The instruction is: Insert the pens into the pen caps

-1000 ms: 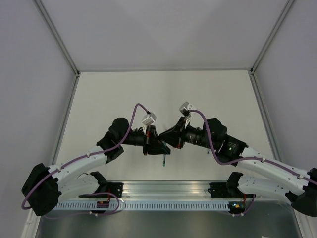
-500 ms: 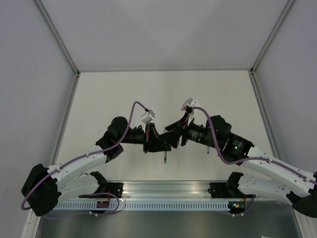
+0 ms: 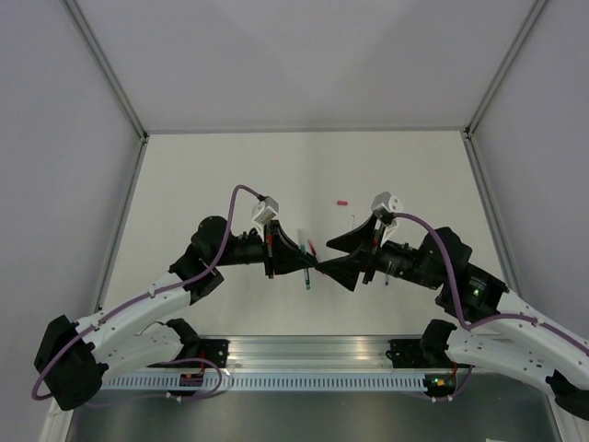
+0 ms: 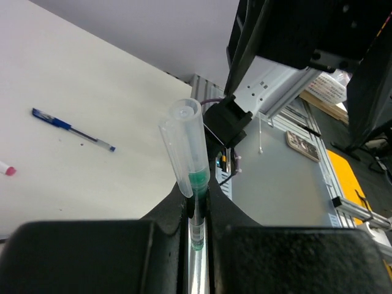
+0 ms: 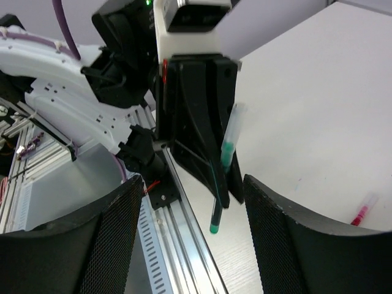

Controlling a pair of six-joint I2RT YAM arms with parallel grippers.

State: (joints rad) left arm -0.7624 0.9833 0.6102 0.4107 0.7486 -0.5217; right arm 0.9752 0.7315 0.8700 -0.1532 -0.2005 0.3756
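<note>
Next, my right gripper reaches the green pen and grabs it near its bare green end (image 3: 307, 281) (image 5: 215, 222), so the clear cap end stays free for full insertion.
My left gripper (image 4: 197, 196) is shut on a thin green pen (image 4: 197, 236), held roughly upright above the table. A clear pen cap (image 4: 187, 144) with a green insert sits on the pen's upper end. In the top view the pen's green end (image 3: 306, 284) sticks out below the left gripper (image 3: 299, 262). My right gripper (image 3: 333, 258) stands open just to the right of it, touching nothing. In the right wrist view the pen (image 5: 216, 211) and cap (image 5: 233, 131) show beyond the open right gripper (image 5: 193, 202).
A blue pen (image 4: 73, 130) lies on the table past the left gripper. A whitish pen with a red end (image 5: 362, 211) lies further out. A small red cap (image 3: 341, 199) rests mid-table. The aluminium rail (image 3: 304, 354) runs along the near edge.
My right gripper has opened and drawn back to the right, away from the left gripper. The left gripper has shifted slightly left, still holding the green pen with its cap on.
</note>
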